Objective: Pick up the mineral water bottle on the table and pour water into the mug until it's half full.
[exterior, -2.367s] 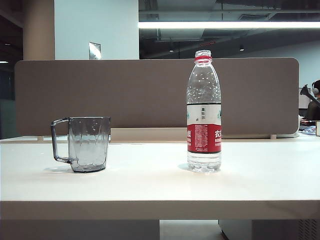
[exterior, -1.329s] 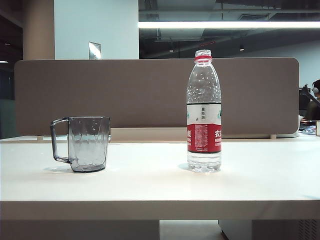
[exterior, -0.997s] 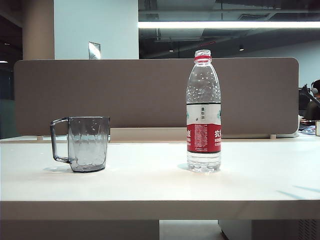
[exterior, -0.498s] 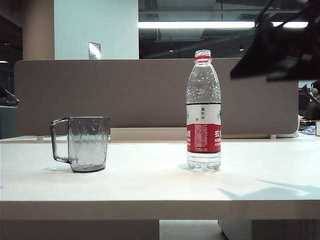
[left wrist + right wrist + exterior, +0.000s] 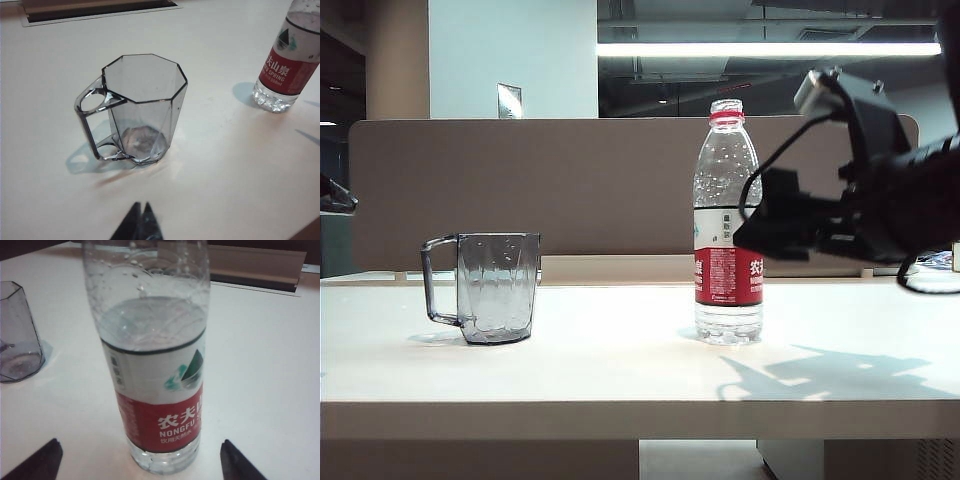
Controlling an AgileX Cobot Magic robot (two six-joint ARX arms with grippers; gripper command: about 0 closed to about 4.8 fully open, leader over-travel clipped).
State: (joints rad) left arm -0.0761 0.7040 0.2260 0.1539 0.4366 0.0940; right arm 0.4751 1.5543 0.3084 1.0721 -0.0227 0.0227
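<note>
The uncapped bottle holds water (image 5: 150, 320) to just above its label, so the robot's right gripper should next grab the bottle around its labelled middle to lift it and pour water into the mug.
The mineral water bottle (image 5: 727, 225) stands upright, uncapped, right of the table's (image 5: 570, 370) middle, with water (image 5: 150, 320) up to just above its label. The mug (image 5: 498, 288) stands to its left, handle pointing away from the bottle. My right gripper (image 5: 752, 232) reaches in level from the right at label height. In the right wrist view it (image 5: 140, 442) is open, fingertips (image 5: 52, 446) wide on either side of the bottle (image 5: 155, 370), not touching it. My left gripper (image 5: 140, 205) is shut and holds nothing, hovering short of the mug (image 5: 137, 107).
A brown divider panel (image 5: 600, 190) stands along the table's far side, with a cable slot (image 5: 95, 10) in the tabletop before it. A dark bit of the left arm (image 5: 335, 195) shows at the left edge. The right arm's shadow (image 5: 820, 375) lies on the table.
My right arm has swung in from the upper right and dropped to label height beside the bottle. A bit of the left arm has appeared at the left edge. Bottle and mug have not moved.
</note>
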